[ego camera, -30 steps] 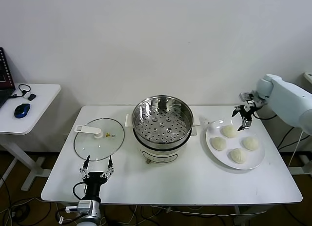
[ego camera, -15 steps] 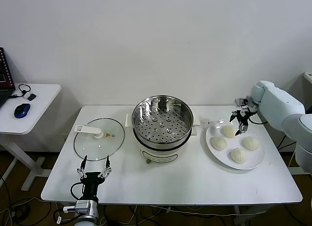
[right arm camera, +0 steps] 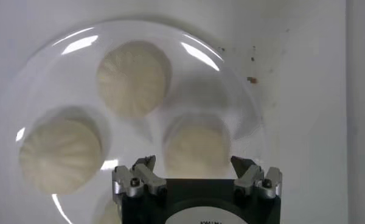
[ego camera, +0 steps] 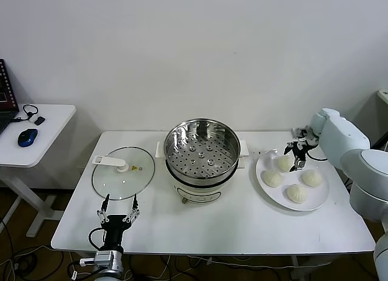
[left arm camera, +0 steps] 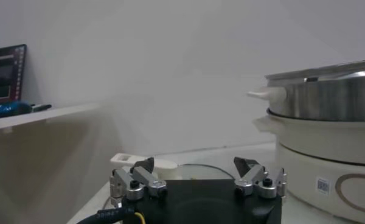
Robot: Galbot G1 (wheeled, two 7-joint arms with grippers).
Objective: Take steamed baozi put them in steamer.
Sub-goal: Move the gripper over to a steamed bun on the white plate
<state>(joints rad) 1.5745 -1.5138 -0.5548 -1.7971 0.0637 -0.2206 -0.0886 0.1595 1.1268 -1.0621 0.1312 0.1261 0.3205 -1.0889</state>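
Note:
The far baozi has a domed, sloping top [right arm camera: 198, 146], so my right gripper next needs to grab the baozi by its round sides to lift it.
Four cream-white baozi lie on a white plate [ego camera: 321, 201] at the table's right: a far one [ego camera: 283, 164], a left one [ego camera: 271, 178], a right one [ego camera: 311, 178] and a near one [ego camera: 297, 193]. My right gripper [ego camera: 297, 156] is open and hangs just above the far baozi. In the right wrist view its open fingers [right arm camera: 193, 163] straddle one baozi [right arm camera: 198, 148] from above; two more [right arm camera: 134, 78] [right arm camera: 60, 156] lie beside it. The shiny steamer [ego camera: 200, 149] stands empty mid-table on its white pot base. My left gripper [ego camera: 119, 215] is open and idle at the front left.
A round glass lid [ego camera: 123, 172] with a white handle lies left of the steamer; it shows in the left wrist view [left arm camera: 191, 173], with the steamer [left arm camera: 328, 92] beyond. A side table [ego camera: 30, 135] with a mouse stands far left. Small crumbs dot the table beside the plate [right arm camera: 251, 79].
My right gripper has come down and in over the plate, to just above the far baozi. My left arm has shifted slightly at the table's front.

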